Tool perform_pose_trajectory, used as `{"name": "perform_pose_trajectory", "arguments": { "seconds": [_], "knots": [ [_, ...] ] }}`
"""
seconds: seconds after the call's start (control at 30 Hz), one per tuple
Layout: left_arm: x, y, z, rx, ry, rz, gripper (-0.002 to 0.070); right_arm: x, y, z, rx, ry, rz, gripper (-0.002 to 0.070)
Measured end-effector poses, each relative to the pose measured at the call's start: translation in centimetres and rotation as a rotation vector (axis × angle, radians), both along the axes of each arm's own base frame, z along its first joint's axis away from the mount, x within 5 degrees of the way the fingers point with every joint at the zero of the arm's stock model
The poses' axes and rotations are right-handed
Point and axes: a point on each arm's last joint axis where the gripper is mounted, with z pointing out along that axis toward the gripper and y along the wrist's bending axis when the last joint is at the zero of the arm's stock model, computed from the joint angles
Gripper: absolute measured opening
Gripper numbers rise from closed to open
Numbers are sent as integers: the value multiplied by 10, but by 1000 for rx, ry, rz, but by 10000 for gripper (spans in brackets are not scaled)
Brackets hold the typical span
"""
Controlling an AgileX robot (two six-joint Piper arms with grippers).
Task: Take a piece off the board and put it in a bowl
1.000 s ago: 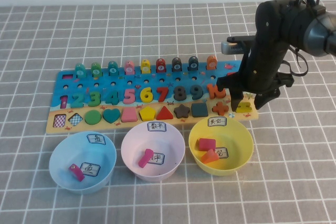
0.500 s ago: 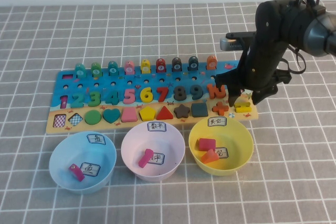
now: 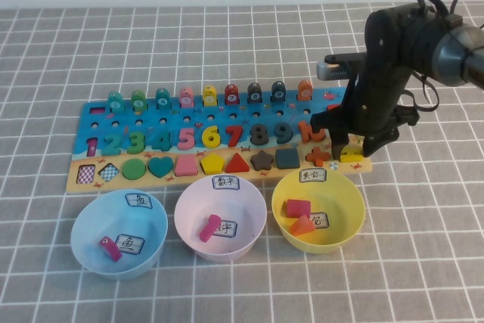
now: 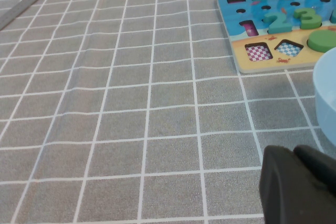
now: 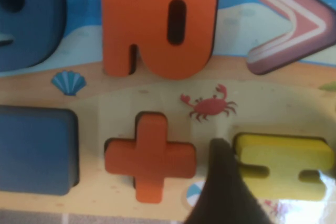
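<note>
The yellow equals-sign piece [image 3: 352,156] needs to come off the board and go into a bowl [image 3: 319,209], so my right gripper should next pinch the piece by its short ends.
The number-and-shape board [image 3: 94,120] lies across the middle of the table. A yellow equals-sign piece [image 3: 352,156] sits in its slot at the board's right end, also in the right wrist view [image 5: 283,163]. My right gripper [image 3: 355,146] is open and low over that piece, one finger on each side. One dark finger [image 5: 223,182] stands between the yellow piece and the orange plus [image 5: 149,158]. My left gripper [image 4: 297,183] is shut and empty, raised above the cloth left of the board.
Three bowls stand in front of the board: blue [image 3: 82,226], pink [image 3: 255,221] and yellow [image 3: 357,206], each holding pieces. The orange 10 [image 3: 311,130] sits just behind the plus. Grey checked cloth covers the table.
My right gripper has come down and slightly forward onto the board's right end, so its fingers now straddle the yellow equals piece. Nothing else moved.
</note>
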Motion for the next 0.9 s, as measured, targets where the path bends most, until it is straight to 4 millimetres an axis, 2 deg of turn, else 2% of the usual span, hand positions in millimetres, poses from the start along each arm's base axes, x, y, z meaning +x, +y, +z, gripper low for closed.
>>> {"name": "perform_pose_trajectory", "arguments": {
  "seconds": [0.43,0.67,0.9],
  "knots": [
    [0,0,0,0,0,0,-2,1,0,-3,-5,2,1,391],
    [0,0,0,0,0,0,-2,1,0,-3,-9,1,2,300],
    [0,0,0,0,0,0,-2,1,0,-3,-7,1,2,298]
  ]
}}
